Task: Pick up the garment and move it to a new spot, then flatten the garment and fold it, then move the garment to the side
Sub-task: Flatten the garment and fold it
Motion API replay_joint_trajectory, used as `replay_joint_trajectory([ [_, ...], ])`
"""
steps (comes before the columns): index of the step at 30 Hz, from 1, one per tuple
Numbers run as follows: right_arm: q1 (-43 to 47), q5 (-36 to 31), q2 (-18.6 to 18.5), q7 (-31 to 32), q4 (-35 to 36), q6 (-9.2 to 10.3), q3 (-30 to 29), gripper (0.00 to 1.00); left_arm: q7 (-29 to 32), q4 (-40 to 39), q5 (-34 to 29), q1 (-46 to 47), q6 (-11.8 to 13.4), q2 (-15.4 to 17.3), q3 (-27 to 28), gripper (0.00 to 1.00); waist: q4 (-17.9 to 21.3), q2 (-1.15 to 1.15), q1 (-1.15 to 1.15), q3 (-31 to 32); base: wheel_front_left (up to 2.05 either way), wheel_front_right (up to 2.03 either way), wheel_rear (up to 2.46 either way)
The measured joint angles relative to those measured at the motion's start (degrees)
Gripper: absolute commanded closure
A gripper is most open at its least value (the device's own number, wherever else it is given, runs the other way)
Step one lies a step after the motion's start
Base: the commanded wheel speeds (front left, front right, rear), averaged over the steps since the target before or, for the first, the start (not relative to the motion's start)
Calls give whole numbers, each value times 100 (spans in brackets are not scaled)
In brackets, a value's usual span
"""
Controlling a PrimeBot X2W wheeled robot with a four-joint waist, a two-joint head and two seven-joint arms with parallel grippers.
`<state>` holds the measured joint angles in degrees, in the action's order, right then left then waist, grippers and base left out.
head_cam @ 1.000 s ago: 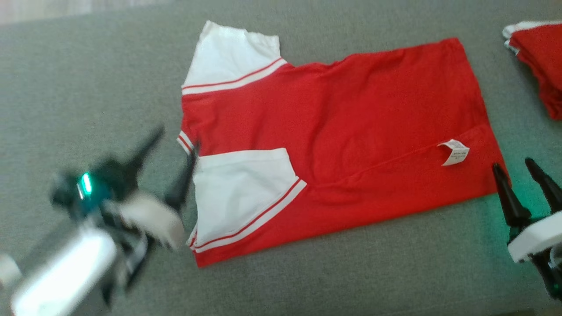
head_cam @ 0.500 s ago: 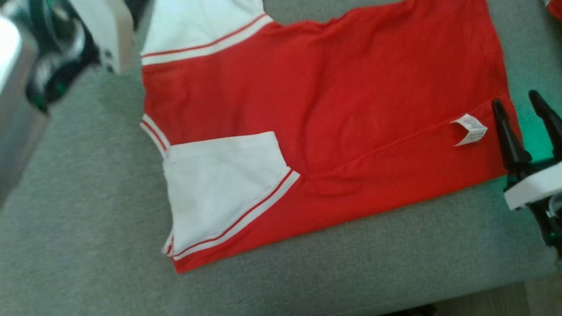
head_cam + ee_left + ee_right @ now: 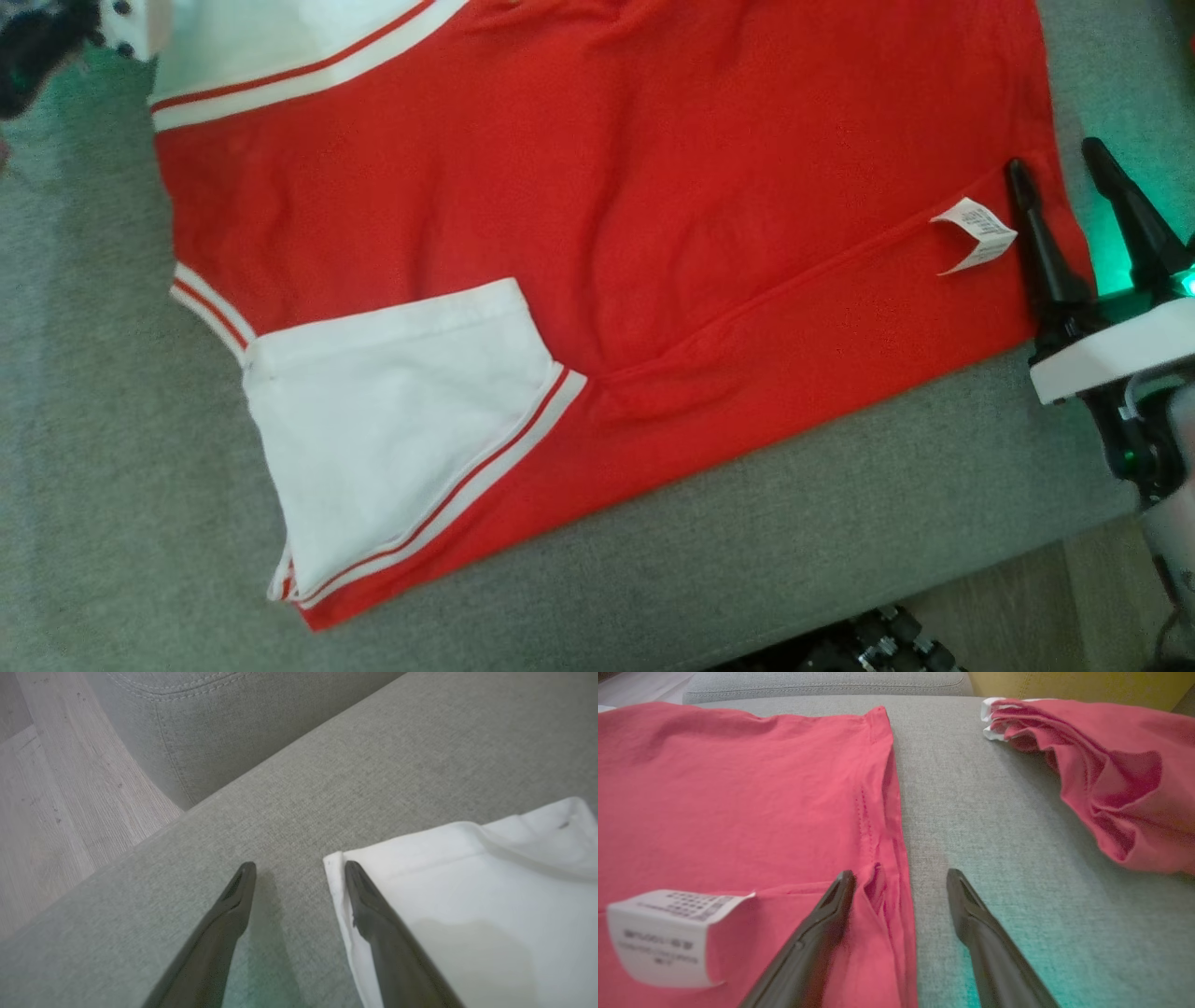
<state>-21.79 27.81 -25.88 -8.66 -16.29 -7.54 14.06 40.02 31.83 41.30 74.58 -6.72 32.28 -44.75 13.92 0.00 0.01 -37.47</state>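
Observation:
My left gripper should next take hold of the white sleeve by its hem corner [image 3: 338, 872], where the edge of the sleeve is lifted a little.
The garment [image 3: 597, 205], a red shirt with white sleeves, lies flat on the grey sofa cushion [image 3: 112, 485]. Its near side is folded over and shows a white label [image 3: 976, 233]. My right gripper [image 3: 1060, 163] is open at the shirt's right hem. In the right wrist view the right gripper [image 3: 901, 873] straddles that hem edge [image 3: 896, 826], one finger over red cloth, the other over the cushion. My left gripper [image 3: 299, 865] is open at the far white sleeve [image 3: 467, 891], straddling its corner just above the cushion.
A second red garment [image 3: 1101, 774] lies bunched on the cushion to the right of the hem. The sofa's front edge and wooden floor [image 3: 1008, 597] are at the lower right. Another cushion [image 3: 210, 728] and floor [image 3: 46, 812] lie beyond the sleeve.
The head camera has swung, so the shirt looks bigger and shifted left. My left arm went from the near sleeve to the far sleeve. The right gripper's left finger now lies over the hem.

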Motion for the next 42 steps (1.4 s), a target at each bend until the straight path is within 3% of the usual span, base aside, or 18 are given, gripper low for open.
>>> replay_joint_trajectory([
  [10,-152,103,14,-160,-244,0,167,0,41,205,194,180,-42,8,-170,0,116,0,-1,-13,0,0,0],
  [11,-156,107,14,-174,-266,0,172,0,85,211,236,186,-42,8,-182,9,117,0,-1,-7,0,0,0],
  [12,-158,121,14,-201,-282,0,179,0,116,211,293,189,-44,7,-191,26,119,0,-1,-3,0,0,0],
  [13,-159,137,14,-202,-294,0,183,0,157,208,345,190,-45,5,-207,26,120,0,-1,-1,0,0,0],
  [14,-162,146,14,-203,-300,0,185,0,196,203,383,193,-45,2,-226,53,121,0,-1,1,0,0,0],
  [15,-168,152,14,-203,-305,0,189,0,250,192,421,201,-46,3,-248,96,121,0,-1,4,0,0,0],
  [16,-177,153,14,-212,-311,0,192,0,299,170,453,215,-69,5,-280,100,119,0,-1,6,0,0,0],
  [24,-460,313,-221,-12,-264,0,272,0,67,-21,474,225,-87,86,-601,100,48,0,-1,153,0,0,0],
  [30,-1432,670,-735,1169,-213,0,586,0,-118,-305,612,254,-87,86,-872,100,-145,0,-1,278,0,0,0],
  [34,-2232,895,-869,1906,-604,0,853,0,-190,-463,617,302,-87,75,-1074,100,-314,0,-1,291,0,0,0],
  [42,-3407,817,-880,2503,-1656,0,1782,0,-281,-677,805,612,-87,73,-1385,100,-524,0,0,183,0,0,0],
])
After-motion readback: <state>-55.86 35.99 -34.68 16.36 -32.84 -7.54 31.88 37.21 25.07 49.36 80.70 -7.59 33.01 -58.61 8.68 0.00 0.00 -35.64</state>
